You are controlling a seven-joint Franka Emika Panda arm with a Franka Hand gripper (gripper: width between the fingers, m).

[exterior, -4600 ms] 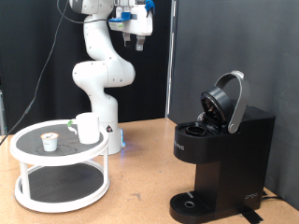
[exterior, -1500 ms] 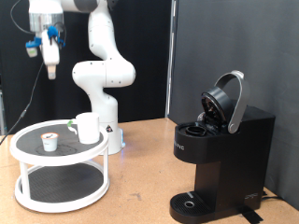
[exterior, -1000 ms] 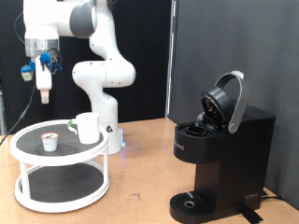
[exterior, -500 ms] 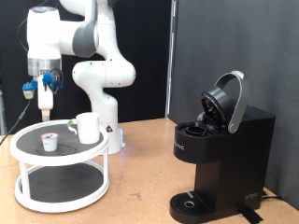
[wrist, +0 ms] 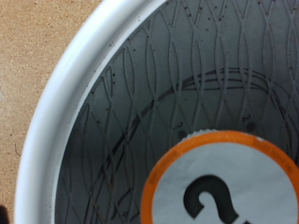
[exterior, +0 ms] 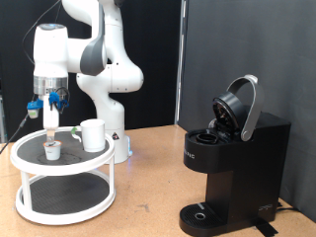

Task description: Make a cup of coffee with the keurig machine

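Note:
My fingers stop above the small pod's top (exterior: 52, 144) (wrist: 224, 187), so it is too early to close on the pod. My gripper lowers to the pod next.
The white mug (exterior: 93, 135) stands upright on the top shelf of a round white two-tier tray (exterior: 61, 167) at the exterior view's left. A small pod (exterior: 51, 150) sits next to it, further left. My gripper (exterior: 51, 134) hangs straight down just above the pod, not touching it. The wrist view shows the pod's top (wrist: 234, 187), grey with an orange ring, on the tray's dark mesh inside the white rim (wrist: 51, 121); no fingers show there. The black keurig machine (exterior: 232, 163) stands at the right with its domed lid raised.
The robot's white base (exterior: 111, 128) stands right behind the tray. The tray's lower shelf (exterior: 64, 202) is near the table's front left. Bare wooden table (exterior: 148, 188) lies between the tray and the machine. A black curtain hangs behind.
The arm has swung from high above to the exterior view's left and come down over the tray. The gripper now hangs just above the pod. Mug, pod and machine have not moved.

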